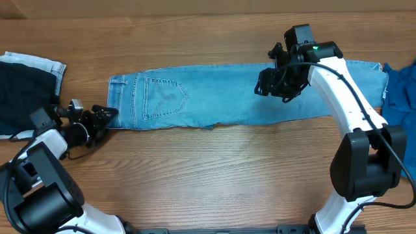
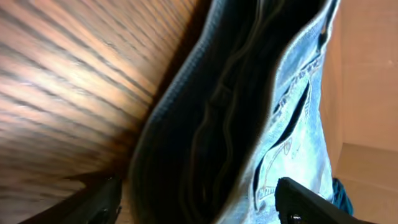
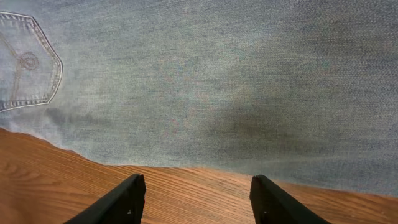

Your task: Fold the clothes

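Note:
Next, my left gripper grabs the jeans (image 1: 247, 91) by the waistband end (image 1: 114, 114), pinching its layers together to fold the jeans' waist over the legs.
Long light-blue jeans (image 1: 247, 91), folded lengthwise, lie flat across the table with the waistband at the left and the back pocket (image 1: 166, 97) up. My left gripper (image 1: 104, 118) is at the waistband's left end. In the left wrist view its fingers (image 2: 93, 202) stand wide apart, with the dark inside of the waistband (image 2: 211, 124) lying between them, unpinched. My right gripper (image 1: 274, 84) hovers over the jeans' legs. The right wrist view shows it open (image 3: 199, 205) over the denim, holding nothing.
A dark navy piece (image 1: 23, 97) on a pale denim piece (image 1: 45, 65) sits at the far left, behind my left arm. Brighter blue denim (image 1: 402, 91) lies at the right edge, by the jeans' hems. Bare wooden table (image 1: 214, 169) spreads in front of the jeans.

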You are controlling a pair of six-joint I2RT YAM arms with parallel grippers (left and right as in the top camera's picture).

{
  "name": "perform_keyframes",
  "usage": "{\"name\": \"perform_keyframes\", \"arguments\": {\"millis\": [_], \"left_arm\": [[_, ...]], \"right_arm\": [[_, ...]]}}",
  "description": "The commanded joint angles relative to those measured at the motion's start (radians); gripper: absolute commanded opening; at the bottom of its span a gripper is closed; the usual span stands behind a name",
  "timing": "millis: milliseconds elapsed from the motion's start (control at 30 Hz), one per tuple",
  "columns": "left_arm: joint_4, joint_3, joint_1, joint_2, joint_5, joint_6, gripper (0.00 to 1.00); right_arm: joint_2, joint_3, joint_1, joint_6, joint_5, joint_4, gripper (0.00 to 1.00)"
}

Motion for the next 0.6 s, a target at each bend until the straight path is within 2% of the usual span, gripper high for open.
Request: {"name": "perform_keyframes", "arguments": {"millis": [0, 133, 300, 400, 467, 533, 567], "left_arm": [[0.011, -0.032, -0.034, 0.021, -0.029, -0.033, 0.72], [0.011, -0.02, -0.057, 0.021, -0.098, -0.032, 0.64], [0.082, -0.006, -0.087, 0.021, -0.142, -0.072, 0.68], [0.145, -0.006, -0.09, 0.021, -0.137, -0.12, 0.64], [0.158, -0.002, -0.088, 0.02, -0.132, -0.119, 0.49], [0.156, 0.008, -0.076, 0.02, -0.103, -0.115, 0.2], [0.156, 0.013, -0.068, 0.018, -0.082, -0.115, 0.11]], "right_arm": [[-0.01, 0.004, -0.002, -0.007, 0.006, 0.003, 0.58], [-0.01, 0.004, -0.002, -0.007, 0.006, 0.004, 0.58], [-0.01, 0.004, -0.002, -0.007, 0.006, 0.004, 0.58], [-0.01, 0.004, -0.002, -0.007, 0.006, -0.004, 0.58], [-0.01, 0.004, -0.002, -0.009, 0.007, -0.016, 0.58], [-0.01, 0.004, -0.002, -0.045, 0.006, -0.026, 0.58], [-0.01, 0.004, -0.003, -0.05, 0.007, -0.03, 0.58]]}}
